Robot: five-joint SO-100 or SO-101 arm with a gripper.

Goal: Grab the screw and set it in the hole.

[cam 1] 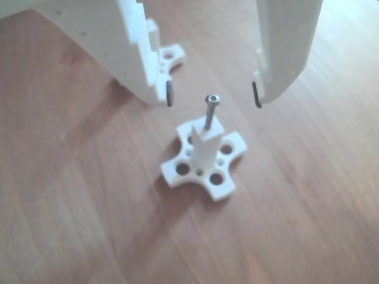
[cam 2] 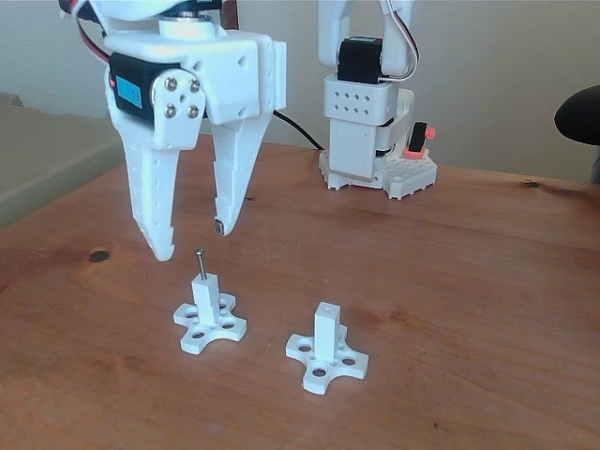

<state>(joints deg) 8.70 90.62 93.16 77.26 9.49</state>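
Observation:
The screw's lower end is sunk in the white post (cam 1: 204,148), so my gripper will next grab the screw by its bare stem under the head (cam 1: 209,113).
The silvery screw (cam 1: 211,111) (cam 2: 201,263) stands upright with its tip in the hole at the top of a white square post (cam 1: 204,148) (cam 2: 204,298) on a cross-shaped base (cam 1: 204,167) (cam 2: 209,328). My white gripper (cam 1: 213,94) (cam 2: 193,239) hangs open just above it, one finger on each side of the screw head and touching nothing. A second post (cam 2: 327,331) on its own cross base (cam 2: 326,360) stands to the right in the fixed view, its top hole bare.
The arm's base (cam 2: 367,141) is mounted at the back of the wooden table. A dark knot (cam 2: 98,255) marks the wood at left. A dark object (cam 2: 581,112) juts in at the right edge. Another cross base (cam 1: 169,56) lies behind my left finger.

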